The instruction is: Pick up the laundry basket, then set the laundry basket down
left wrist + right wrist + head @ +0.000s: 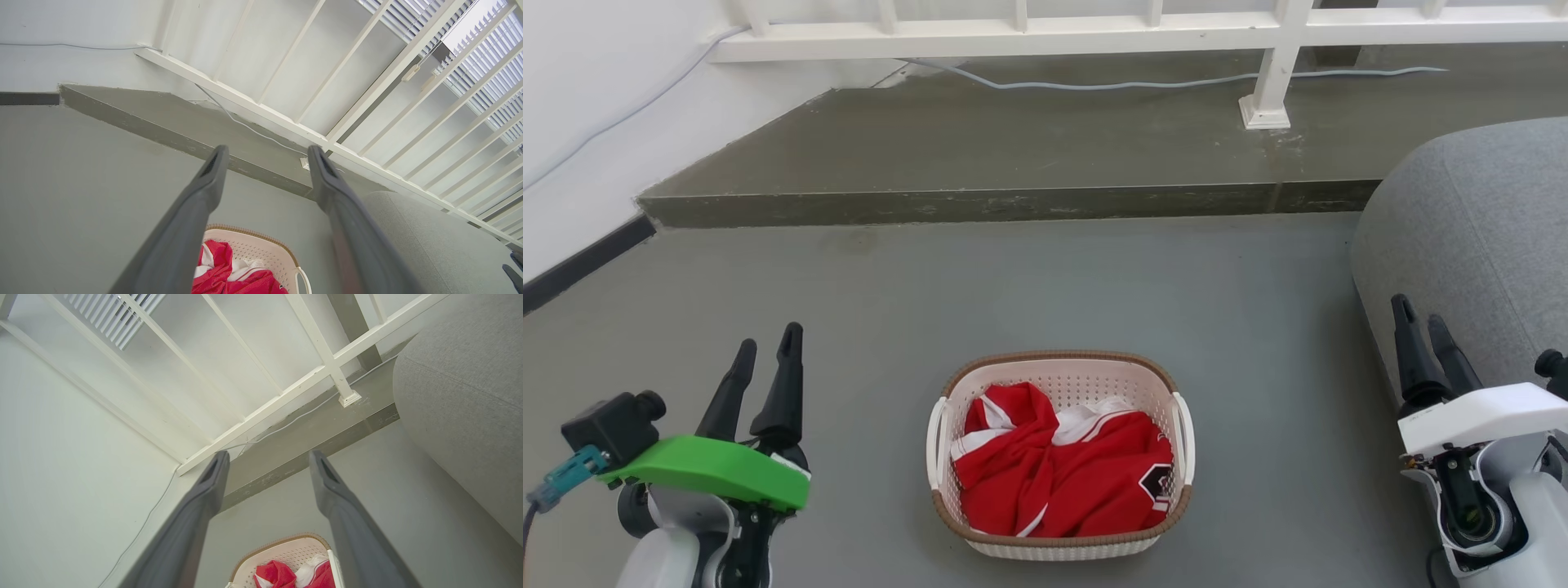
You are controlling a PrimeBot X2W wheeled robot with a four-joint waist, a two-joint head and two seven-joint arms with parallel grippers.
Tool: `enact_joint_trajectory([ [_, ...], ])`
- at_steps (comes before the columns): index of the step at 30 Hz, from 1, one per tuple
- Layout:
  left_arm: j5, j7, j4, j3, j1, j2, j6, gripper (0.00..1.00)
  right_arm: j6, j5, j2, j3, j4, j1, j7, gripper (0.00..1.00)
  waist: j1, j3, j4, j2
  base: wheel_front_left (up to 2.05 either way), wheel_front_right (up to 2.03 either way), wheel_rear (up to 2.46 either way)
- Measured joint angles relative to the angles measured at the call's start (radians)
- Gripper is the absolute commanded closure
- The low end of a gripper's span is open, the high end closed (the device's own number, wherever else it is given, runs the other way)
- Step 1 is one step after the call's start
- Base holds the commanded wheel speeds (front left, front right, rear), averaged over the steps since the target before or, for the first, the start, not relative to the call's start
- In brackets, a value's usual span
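Observation:
I need to grab the basket by the loop handle at its end (1185,439) with my right gripper next, because loose clothes (1062,465) in the open basket would spill if the basket tipped.
The laundry basket (1062,369) sits on the grey floor at the lower middle of the head view. It is cream-white and perforated, with a brown rim, a white loop handle on each side, and a red and white garment (1062,474) inside. My left gripper (766,347) stands open well to the basket's left, apart from it. My right gripper (1419,314) stands open far to the basket's right, beside the grey seat. The basket (255,249) peeks between the fingers of the left gripper (265,153) in the left wrist view. In the right wrist view the basket (286,553) lies below the open right gripper (267,457).
A raised concrete step (980,204) crosses the floor behind the basket, with a white railing (1274,73) and a grey cable (1143,83) on it. A grey upholstered seat (1470,237) stands at the right. A white wall with a dark baseboard (580,261) runs along the left.

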State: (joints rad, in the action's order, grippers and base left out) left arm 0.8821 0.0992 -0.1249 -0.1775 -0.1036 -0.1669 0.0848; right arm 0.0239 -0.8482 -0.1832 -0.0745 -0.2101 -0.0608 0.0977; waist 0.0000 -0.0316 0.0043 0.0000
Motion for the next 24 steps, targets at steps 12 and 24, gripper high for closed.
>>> enact_joint_trajectory([
  [12,-0.166,0.041,0.02,-0.061,0.0,-0.008,-0.025,0.0,-0.035,0.228,-0.046,-0.075,0.005,-0.009,0.038,0.0,0.0,-0.004,-0.003,0.0,0.0,0.0,0.0],
  [24,-0.27,0.08,0.012,-0.094,0.001,-0.005,-0.061,0.0,-0.07,0.387,-0.062,-0.127,0.001,-0.013,0.079,0.0,0.0,-0.012,-0.001,0.0,0.0,0.0,0.0],
])
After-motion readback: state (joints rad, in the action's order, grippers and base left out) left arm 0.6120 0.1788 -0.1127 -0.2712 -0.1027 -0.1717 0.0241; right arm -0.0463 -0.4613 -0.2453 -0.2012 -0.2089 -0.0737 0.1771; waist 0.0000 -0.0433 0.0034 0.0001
